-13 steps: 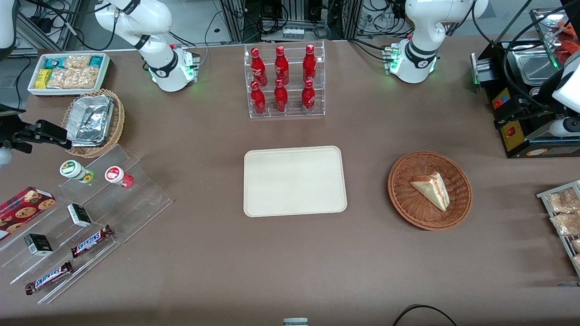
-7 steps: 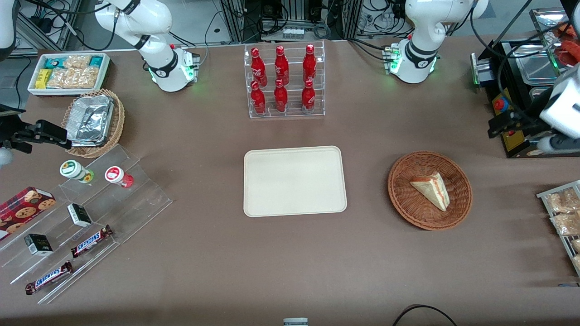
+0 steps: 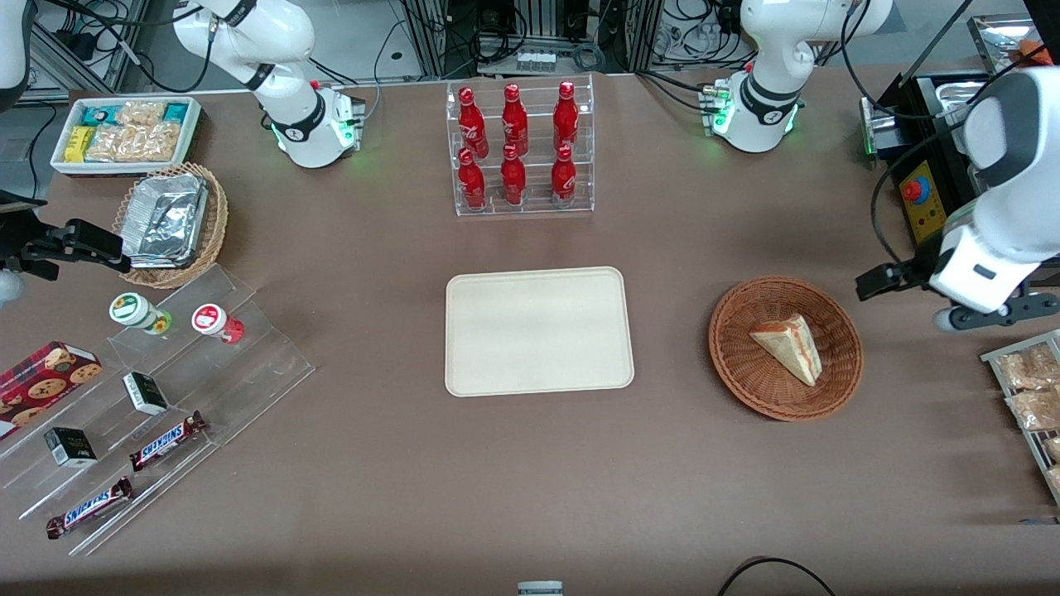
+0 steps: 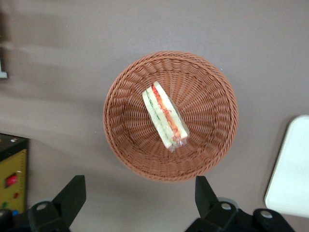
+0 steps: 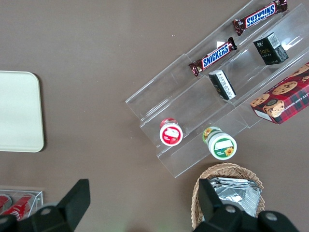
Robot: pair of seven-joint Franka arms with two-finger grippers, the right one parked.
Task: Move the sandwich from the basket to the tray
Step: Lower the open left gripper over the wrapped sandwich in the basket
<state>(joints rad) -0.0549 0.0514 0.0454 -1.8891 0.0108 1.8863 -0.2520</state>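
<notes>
I will grab the sandwich (image 3: pixel 788 346) next with my left gripper by its two flat bread sides, because they face each other and the sandwich gets narrower toward its ends.
The sandwich (image 3: pixel 788 346), a pale bread wedge with red and green filling, lies in the round reddish-brown wicker basket (image 3: pixel 737 364). It also shows in the left wrist view (image 4: pixel 165 121), lying in the basket (image 4: pixel 207 96). The cream tray (image 3: pixel 538 331) lies flat and empty at the table's middle, beside the basket; its corner shows in the left wrist view (image 4: pixel 292 169). My left gripper (image 3: pixel 981 308) hovers above the table beside the basket, toward the working arm's end. Its fingers (image 4: pixel 72 193) are spread wide and hold nothing, just off the basket's rim.
A rack of red bottles (image 3: pixel 517 149) stands farther from the front camera than the tray. A black machine (image 3: pixel 936 207) and a rack of snack bags (image 3: pixel 1027 389) stand near the gripper. Acrylic steps with snacks (image 3: pixel 149 397) and a foil-tray basket (image 3: pixel 170 223) lie toward the parked arm's end.
My left arm has swung in from the table's edge and come down toward the basket. The sandwich, basket and tray have not moved.
</notes>
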